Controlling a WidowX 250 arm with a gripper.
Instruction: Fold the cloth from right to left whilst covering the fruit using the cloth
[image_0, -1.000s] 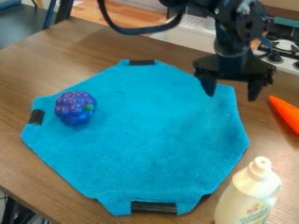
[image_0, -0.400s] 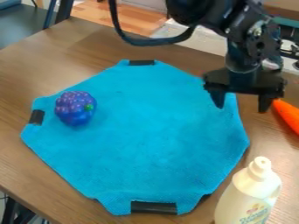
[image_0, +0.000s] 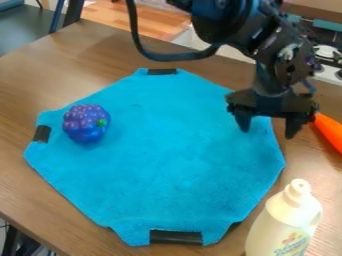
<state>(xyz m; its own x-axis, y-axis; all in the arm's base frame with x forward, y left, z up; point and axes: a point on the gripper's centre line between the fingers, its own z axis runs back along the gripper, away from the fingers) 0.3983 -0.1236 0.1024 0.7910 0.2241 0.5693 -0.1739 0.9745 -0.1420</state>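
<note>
The robot's gripper next needs to grab the cloth's bare edge by the orange carrot. Then it can fold the cloth (image_0: 174, 155) over the fruit.
My gripper (image_0: 267, 133) hangs over the right edge of the cloth, open, its two fingers apart with nothing held between them. One finger is over the blue cloth (image_0: 174, 155), the other just beyond its right edge. The cloth lies spread flat on the table, with dark strips at several of its edges. A blue-purple bumpy toy fruit (image_0: 87, 123) with a small green spot rests on the cloth's left part.
A white bottle (image_0: 284, 220) stands at the lower right, near the cloth's edge. An orange carrot-like object (image_0: 328, 131) lies at the right, beside the gripper. The brown table (image_0: 60, 65) surrounds the cloth; a toy stove is at the upper right.
The gripper has come forward, toward the bottom of the view, along the cloth's right side; lately it also shifted slightly left. Cloth and fruit have stayed put.
</note>
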